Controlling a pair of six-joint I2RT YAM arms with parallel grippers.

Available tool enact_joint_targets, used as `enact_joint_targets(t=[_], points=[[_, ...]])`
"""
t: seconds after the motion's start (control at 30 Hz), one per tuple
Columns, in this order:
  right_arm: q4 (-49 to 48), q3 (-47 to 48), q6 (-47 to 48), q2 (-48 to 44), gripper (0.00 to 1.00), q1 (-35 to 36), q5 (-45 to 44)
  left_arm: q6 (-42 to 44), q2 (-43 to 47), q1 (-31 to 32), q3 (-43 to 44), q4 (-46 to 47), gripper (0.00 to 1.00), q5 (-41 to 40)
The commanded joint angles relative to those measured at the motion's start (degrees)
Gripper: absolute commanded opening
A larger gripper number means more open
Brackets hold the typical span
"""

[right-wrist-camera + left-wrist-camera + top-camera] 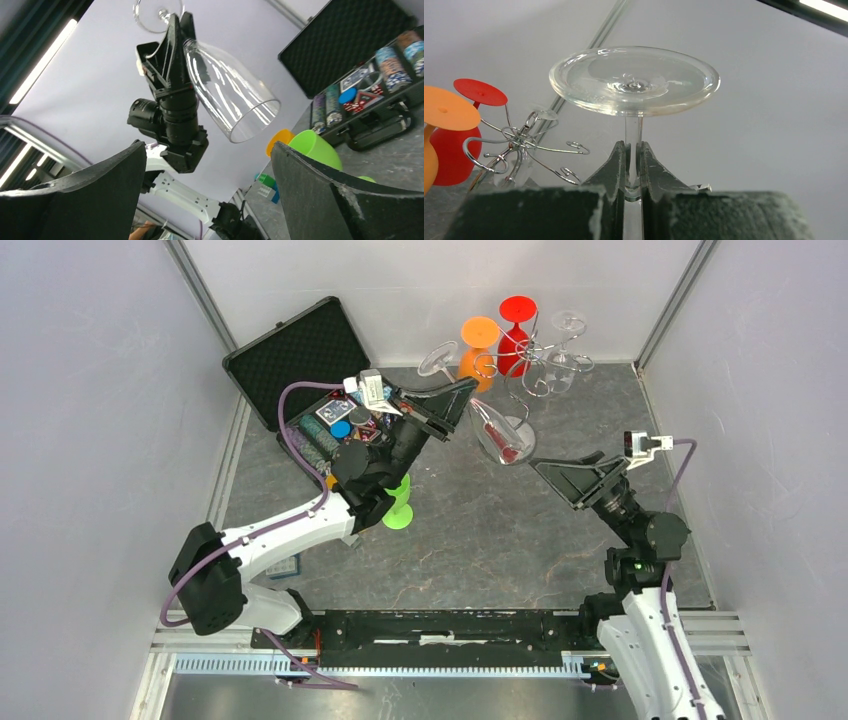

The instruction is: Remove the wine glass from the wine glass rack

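Observation:
My right gripper reaches the glass and grips its bowl's rim (517,461) next, since that leaves the clear wine glass's foot (437,358) free to stand on the tabletop.
A clear wine glass (497,432) hangs tilted in the air just left of the wine glass rack (533,368), foot up and bowl down. My left gripper (452,400) is shut on its stem. In the left wrist view the stem (633,137) runs between the closed fingers (611,167), with the round foot (634,80) above them and the rack (521,142) behind at the left. My right gripper (570,478) stands open just right of the bowl and apart from it. In the right wrist view its wide-spread fingers (320,190) frame the bowl (230,95).
An orange glass (478,345), a red glass (515,330) and another clear glass (566,340) hang on the rack. A green glass (398,505) stands under the left arm. An open black case (300,360) with poker chips lies at the back left. White walls enclose the table.

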State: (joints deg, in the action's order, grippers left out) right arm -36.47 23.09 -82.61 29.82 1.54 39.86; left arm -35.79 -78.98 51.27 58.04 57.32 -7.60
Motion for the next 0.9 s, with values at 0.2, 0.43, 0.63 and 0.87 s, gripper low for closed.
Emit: enact_joint_targets(t=[0.2,0.43,0.63,0.87], points=[[-12.86,2.47,3.37,6.00,0.81,14.80,-10.38,-8.88,2.80,0.33,-0.49,4.94,0.02,-5.30],[-26.06,0.15,2.65,10.26,0.62,21.15,-15.00,-15.13,4.62,0.33,-3.65,4.83,0.02,-7.57],[-28.32,0.78,5.54,13.05,0.50,25.44,-18.52,-15.29,6.29,0.33,-5.33,5.21,0.02,-8.71],[-24.96,1.30,10.66,13.80,0.37,28.25,-22.60,-15.69,8.07,0.33,-8.16,6.65,0.02,-10.51]])
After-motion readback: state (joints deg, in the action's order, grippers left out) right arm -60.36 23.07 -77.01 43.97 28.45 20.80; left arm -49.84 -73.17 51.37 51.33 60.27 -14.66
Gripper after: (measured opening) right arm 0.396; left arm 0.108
